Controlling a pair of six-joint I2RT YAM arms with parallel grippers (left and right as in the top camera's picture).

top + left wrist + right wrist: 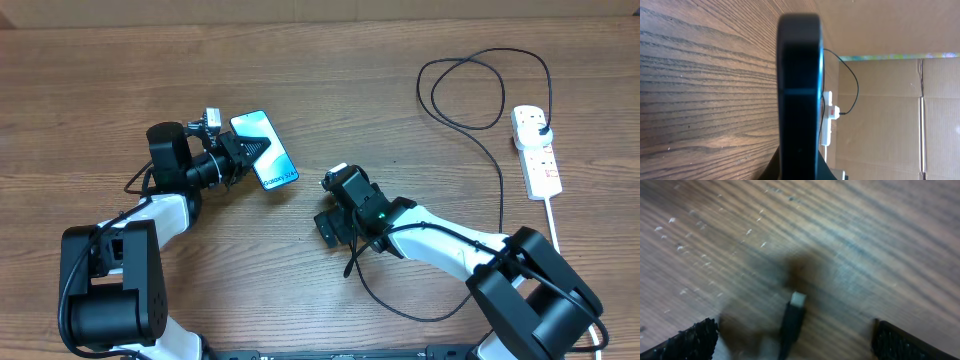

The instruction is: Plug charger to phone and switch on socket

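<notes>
The charger's connector lies between my right gripper's fingers and closing now would catch it, so my right gripper closes on its black body [791,323] next.
My left gripper [238,152] is shut on the phone [266,149] and holds it tilted above the table, its lit screen facing up. In the left wrist view the phone [799,85] shows edge-on as a black bar between my gripper's [800,173] dark fingers. The charger cable [497,170] loops from a white plug in the socket [537,150] at the far right and runs under my right arm. My right gripper [329,206] is open wide. In the blurred right wrist view the charger's connector [792,317] lies loose on the wood between the fingers [692,340] of my gripper [794,332], touching neither.
The socket's thick white cord [552,220] runs toward the front edge at the right. A cardboard wall [890,110] stands behind the table, with the socket [827,117] in front of it. Bare wood lies between the phone and my right gripper.
</notes>
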